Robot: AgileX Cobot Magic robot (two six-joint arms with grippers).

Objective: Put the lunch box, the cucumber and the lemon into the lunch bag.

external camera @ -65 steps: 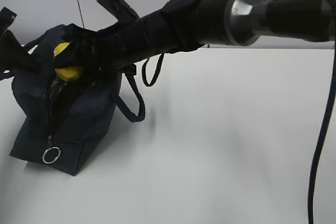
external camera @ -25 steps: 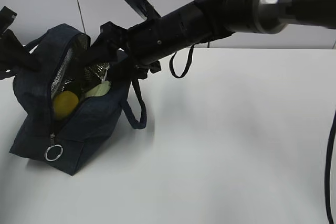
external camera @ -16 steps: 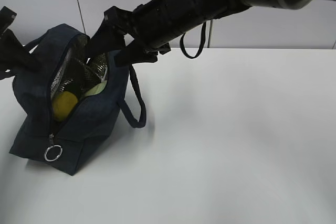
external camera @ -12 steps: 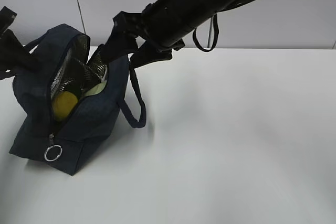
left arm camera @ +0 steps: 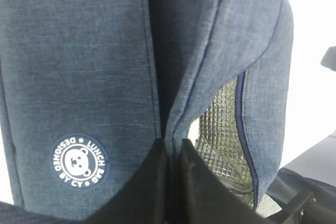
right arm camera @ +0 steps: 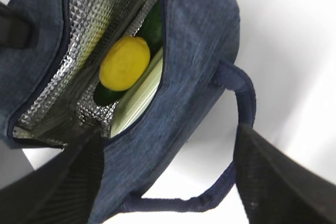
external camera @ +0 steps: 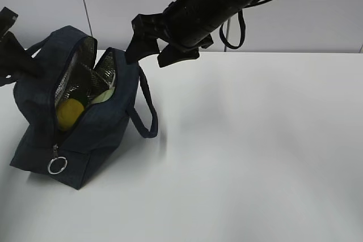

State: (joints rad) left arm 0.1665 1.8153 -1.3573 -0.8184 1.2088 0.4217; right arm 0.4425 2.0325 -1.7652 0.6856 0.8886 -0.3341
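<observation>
I need to settle the lunch box, cucumber and lemon [external camera: 69, 113] inside the lunch bag, so next I should grab the bag with my right gripper by its side [external camera: 116, 111].
The navy lunch bag [external camera: 96, 123] stands open at the left of the table, silver lining showing. Inside it lie the yellow lemon [external camera: 69, 113], the dark green cucumber [right arm camera: 152, 27] and the pale green lid of the lunch box [external camera: 103, 98]; the right wrist view shows them through the opening, with the lemon [right arm camera: 125, 62] on top. My left gripper [left arm camera: 172, 148] is shut on the bag's rim [left arm camera: 181, 114], beside the round logo [left arm camera: 80, 162]. My right gripper [external camera: 148, 42] is open and empty, above the bag's right side and clear of it.
The bag's loop handle [external camera: 146, 111] hangs down its right side onto the white table [external camera: 255, 151]. A metal zipper ring [external camera: 55, 166] hangs at the bag's near end. A grey wall stands behind the table.
My right gripper let the lemon go into the bag, then rose up and to the right out of the opening. The lemon now rests inside. The left gripper has not moved.
</observation>
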